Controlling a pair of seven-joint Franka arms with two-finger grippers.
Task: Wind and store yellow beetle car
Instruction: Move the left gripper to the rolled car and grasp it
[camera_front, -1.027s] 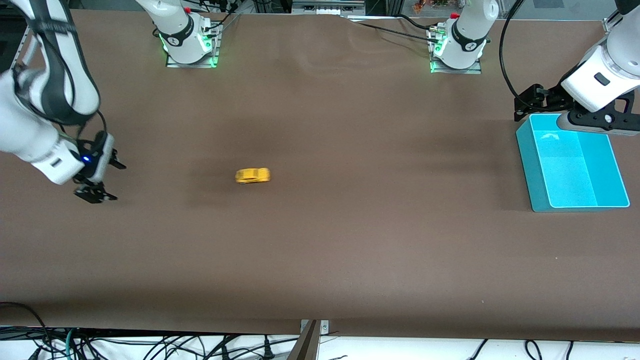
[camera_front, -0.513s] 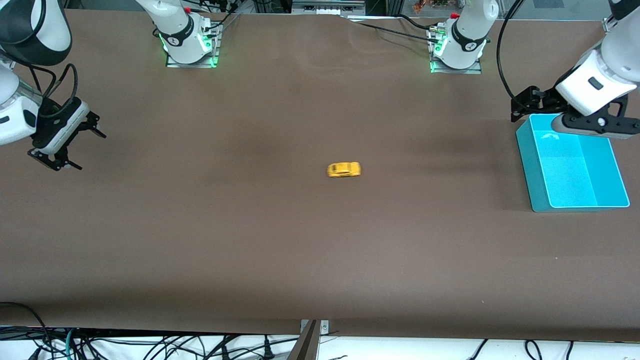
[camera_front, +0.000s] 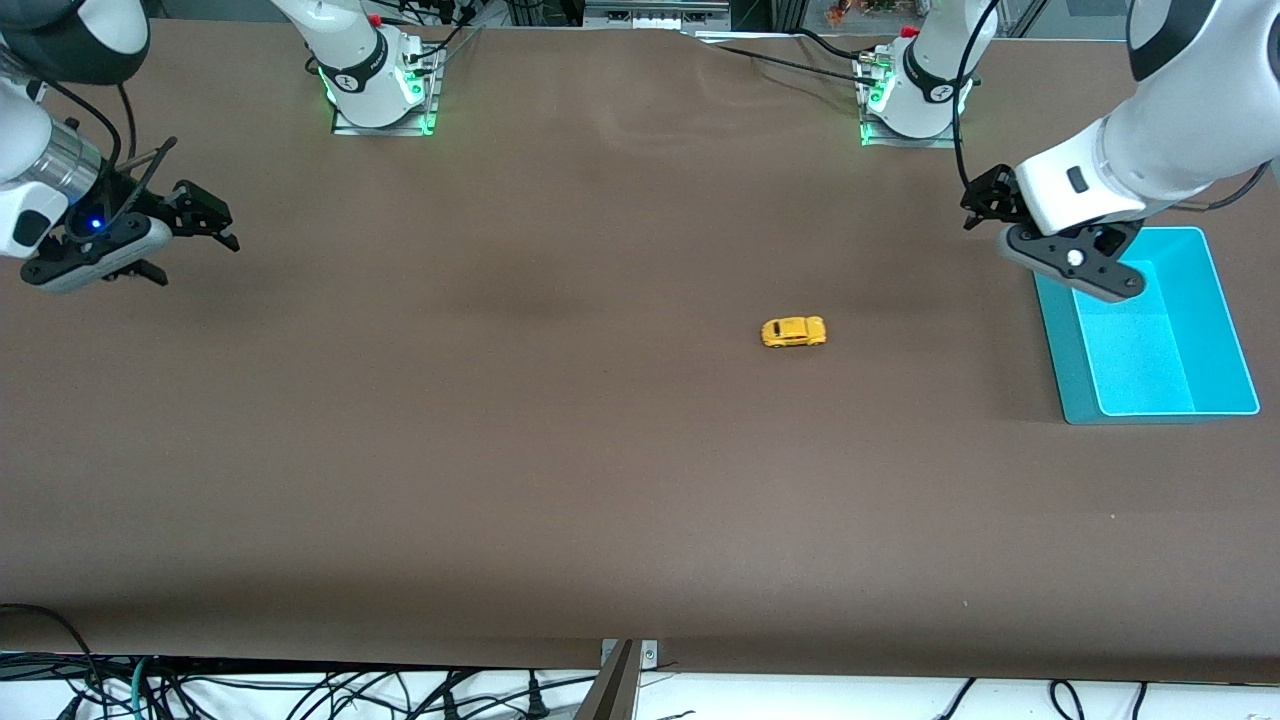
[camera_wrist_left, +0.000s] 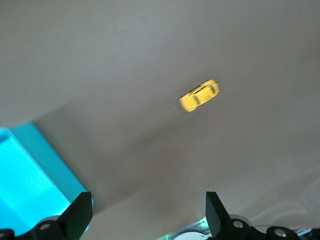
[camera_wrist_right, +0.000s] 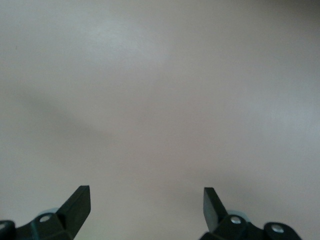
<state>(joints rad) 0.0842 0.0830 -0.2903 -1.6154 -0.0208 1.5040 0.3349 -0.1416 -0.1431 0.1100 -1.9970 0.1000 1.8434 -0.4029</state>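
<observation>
My left gripper needs to grip the yellow beetle car (camera_front: 794, 331) by its two long sides next, so that I can store it in the teal bin.
The yellow beetle car (camera_front: 794, 331) stands on its wheels on the brown table, between the table's middle and the teal bin (camera_front: 1058, 340). It also shows in the left wrist view (camera_wrist_left: 199, 95). My left gripper (camera_front: 982, 203) is open and empty in the air, over the table beside the bin's corner at the robots' side, apart from the car. Its fingers frame bare table in its wrist view (camera_wrist_left: 147, 215). My right gripper (camera_front: 203, 217) is open and empty over the right arm's end of the table. Its wrist view (camera_wrist_right: 146, 207) shows only bare table.
The teal bin is open-topped with nothing in it and stands at the left arm's end of the table; it also shows in the left wrist view (camera_wrist_left: 25, 185). The two arm bases (camera_front: 375, 85) (camera_front: 912, 95) stand along the robots' edge.
The car has rolled across the table toward the left arm's end. My left gripper has moved from over the bin toward the car. My right gripper has drawn back and turned.
</observation>
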